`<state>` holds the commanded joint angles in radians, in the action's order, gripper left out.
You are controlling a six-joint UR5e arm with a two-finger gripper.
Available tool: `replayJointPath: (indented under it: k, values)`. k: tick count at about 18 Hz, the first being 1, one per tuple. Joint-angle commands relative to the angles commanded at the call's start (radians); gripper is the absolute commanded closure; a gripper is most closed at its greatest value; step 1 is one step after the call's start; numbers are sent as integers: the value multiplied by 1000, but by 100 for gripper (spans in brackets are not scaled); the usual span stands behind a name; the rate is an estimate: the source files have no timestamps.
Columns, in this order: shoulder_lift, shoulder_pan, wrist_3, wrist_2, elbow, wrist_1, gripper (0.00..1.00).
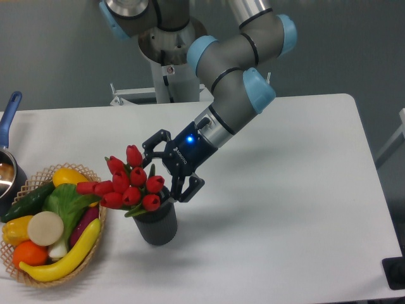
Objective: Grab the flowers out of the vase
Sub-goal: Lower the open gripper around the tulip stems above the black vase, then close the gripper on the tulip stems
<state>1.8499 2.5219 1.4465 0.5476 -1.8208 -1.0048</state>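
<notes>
My gripper grabs the flowers (128, 183) by their stems next, to pick them from the dark grey vase (158, 226).
The flowers (128, 183), a bunch of red tulip buds with green leaves, stand in the vase (155, 223), a short dark grey ribbed cylinder near the table's front left. My gripper (163, 171) is open and reaches in from the upper right. One finger lies above the bunch's right side near the top buds, the other by the vase's right rim. The rightmost buds sit just inside the spread fingers. The stems are hidden inside the vase.
A wicker basket (88, 254) of fruit and vegetables lies just left of the vase, with a gap of less than the vase's width between them. A metal pot with a blue handle (9, 114) sits at the far left edge. The arm's base (166, 63) stands behind the table.
</notes>
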Motion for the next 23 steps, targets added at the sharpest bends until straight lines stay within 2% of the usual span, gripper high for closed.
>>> replayJointPath:
  k: [9, 11, 13, 17, 23]
  values:
    - [2, -3, 2, 5, 2, 2, 1]
    - [0, -3, 0, 5, 2, 2, 21]
    - [2, -3, 0, 5, 2, 5, 34]
    - [3, -3, 0, 5, 2, 6, 51]
    - [3, 1, -2, 0, 5, 6, 56]
